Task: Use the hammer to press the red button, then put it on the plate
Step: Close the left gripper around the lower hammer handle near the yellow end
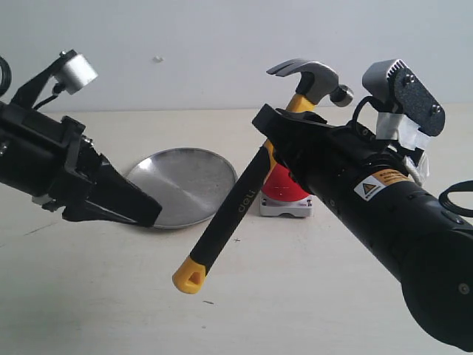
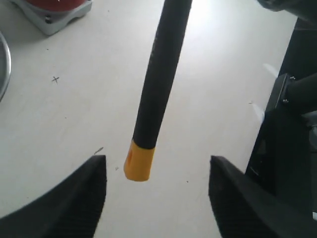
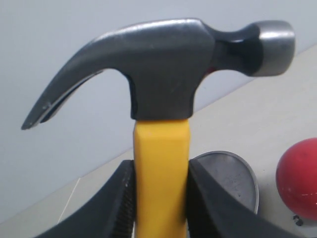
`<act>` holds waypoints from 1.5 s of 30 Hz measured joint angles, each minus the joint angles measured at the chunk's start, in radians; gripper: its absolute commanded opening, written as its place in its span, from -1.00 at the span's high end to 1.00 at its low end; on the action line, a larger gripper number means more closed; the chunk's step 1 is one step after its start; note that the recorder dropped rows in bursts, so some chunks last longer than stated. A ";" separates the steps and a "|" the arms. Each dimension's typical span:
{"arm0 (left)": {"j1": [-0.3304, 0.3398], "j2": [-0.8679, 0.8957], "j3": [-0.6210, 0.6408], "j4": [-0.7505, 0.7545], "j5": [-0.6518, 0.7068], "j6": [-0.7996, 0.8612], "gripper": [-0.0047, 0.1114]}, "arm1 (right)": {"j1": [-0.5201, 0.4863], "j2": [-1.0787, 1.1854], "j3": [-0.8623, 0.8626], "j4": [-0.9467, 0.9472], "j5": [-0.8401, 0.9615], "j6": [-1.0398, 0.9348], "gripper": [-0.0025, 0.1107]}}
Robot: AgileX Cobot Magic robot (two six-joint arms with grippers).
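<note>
Next, my left gripper needs to grab it by the black part of its handle, near the yellow end [image 1: 194, 270]. That is to bring the hammer to the red button [image 1: 284, 188] for pressing.
My right gripper [image 1: 284, 133] is shut on the hammer [image 1: 240, 200], gripping the yellow neck [image 3: 161, 173] just under the dark steel head [image 3: 163, 74]. The hammer hangs in the air, head up, with its yellow looped end [image 1: 191, 277] low above the table. Behind the handle stands the red button [image 1: 284, 188] on its grey base, partly hidden. The steel plate [image 1: 185, 185] lies left of the button. My left gripper [image 1: 140, 207] is open in front of the plate's left edge; the hammer's yellow end [image 2: 137, 161] shows just beyond its fingertips [image 2: 96, 173].
The pale table [image 1: 111, 296] runs to a white wall at the back. The right arm's black body [image 1: 399, 222] fills the right side of the exterior view. The button's grey base [image 2: 54, 20] and the plate's rim [image 2: 4, 69] show at the left wrist view's edge.
</note>
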 measured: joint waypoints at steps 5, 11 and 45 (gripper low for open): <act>-0.161 0.075 -0.004 0.058 -0.154 0.005 -0.17 | 0.000 0.002 0.000 0.000 0.000 0.000 0.96; -0.254 0.090 -0.004 0.054 -0.275 0.007 -0.17 | 0.000 0.002 0.000 0.000 0.011 0.000 0.96; -0.295 0.287 -0.006 -0.178 -0.350 0.184 -0.17 | 0.000 0.002 0.000 0.002 0.024 0.000 0.96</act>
